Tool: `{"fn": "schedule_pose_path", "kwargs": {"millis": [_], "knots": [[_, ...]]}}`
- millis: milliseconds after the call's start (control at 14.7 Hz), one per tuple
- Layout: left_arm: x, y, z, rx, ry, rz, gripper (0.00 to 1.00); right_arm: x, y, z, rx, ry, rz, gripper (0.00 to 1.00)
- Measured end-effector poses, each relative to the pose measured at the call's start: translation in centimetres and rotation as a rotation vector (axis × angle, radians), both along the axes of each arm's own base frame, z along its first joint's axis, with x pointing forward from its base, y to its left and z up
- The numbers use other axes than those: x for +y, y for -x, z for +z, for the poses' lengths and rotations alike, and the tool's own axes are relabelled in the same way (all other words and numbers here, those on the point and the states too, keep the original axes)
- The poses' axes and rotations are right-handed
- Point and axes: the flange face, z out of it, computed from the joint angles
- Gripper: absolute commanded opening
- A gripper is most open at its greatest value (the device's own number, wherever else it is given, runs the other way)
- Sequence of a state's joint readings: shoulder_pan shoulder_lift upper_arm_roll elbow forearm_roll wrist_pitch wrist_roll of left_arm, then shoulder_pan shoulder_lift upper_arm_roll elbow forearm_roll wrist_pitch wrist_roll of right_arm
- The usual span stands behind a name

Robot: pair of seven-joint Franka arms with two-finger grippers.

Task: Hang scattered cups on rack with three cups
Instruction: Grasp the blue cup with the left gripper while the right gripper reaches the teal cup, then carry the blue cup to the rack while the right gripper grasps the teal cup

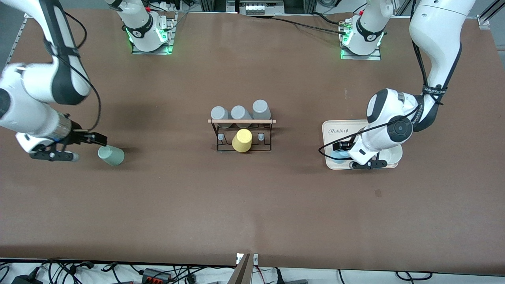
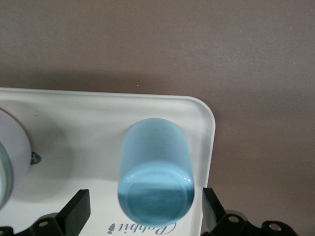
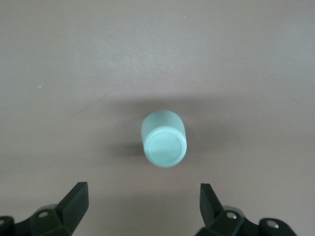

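Observation:
The mint-green cup needs its opening free to hang on the rack, so my right gripper will grab the cup by its base end (image 3: 164, 147) next.
The pale mint-green cup (image 1: 111, 155) is on the bare table toward the right arm's end; its flat base faces the right wrist view (image 3: 163, 138). My right gripper (image 1: 73, 154) (image 3: 142, 209) is open and empty, just short of this cup. The light blue cup (image 2: 153, 172) lies on the cream tray (image 2: 74, 113), mostly hidden under the left hand in the front view (image 1: 339, 156). My left gripper (image 1: 357, 161) (image 2: 145, 211) is open, its fingers either side of the blue cup's end without touching. The black wire rack (image 1: 242, 136) stands mid-table with a wooden rod (image 1: 241, 121).
Three grey cups (image 1: 240, 113) sit along the rack's top and a yellow cup (image 1: 242, 141) on its nearer side. The cream tray (image 1: 331, 132) also holds a white round dish (image 1: 392, 154), whose edge shows in the left wrist view (image 2: 10, 147).

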State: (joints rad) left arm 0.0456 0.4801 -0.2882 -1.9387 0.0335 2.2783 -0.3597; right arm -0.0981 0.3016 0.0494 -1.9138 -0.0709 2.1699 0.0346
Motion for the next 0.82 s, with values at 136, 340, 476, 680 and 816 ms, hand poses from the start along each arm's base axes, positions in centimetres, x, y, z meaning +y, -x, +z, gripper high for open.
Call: {"fn": "schedule_pose_path", "kwargs": {"millis": [136, 340, 476, 680, 816], "knots": [[-1.5, 0.3, -0.3, -0.033, -0.030, -0.041, 0.52, -1.1, -0.1, -3.0, -0.002, -0.003, 0.020, 1.00], [-2.5, 1.2, -1.3, -0.099, -0.139, -0.142, 0.01, -2.8, -0.2, -6.3, -0.013, -0.010, 0.040, 1.00], [-2.8, 1.3, -1.1, -0.112, -0.146, -0.152, 0.01, -3.1, 0.1, -8.2, -0.026, -0.013, 0.046, 1.00], [-2.7, 1.0, -0.8, -0.121, -0.146, -0.148, 0.01, -2.8, 0.6, -9.6, -0.023, -0.017, 0.051, 1.00], [-3.2, 0.3, 0.4, -0.140, -0.142, -0.149, 0.01, -2.7, 0.6, -9.6, -0.025, -0.017, 0.053, 1.00]]}}
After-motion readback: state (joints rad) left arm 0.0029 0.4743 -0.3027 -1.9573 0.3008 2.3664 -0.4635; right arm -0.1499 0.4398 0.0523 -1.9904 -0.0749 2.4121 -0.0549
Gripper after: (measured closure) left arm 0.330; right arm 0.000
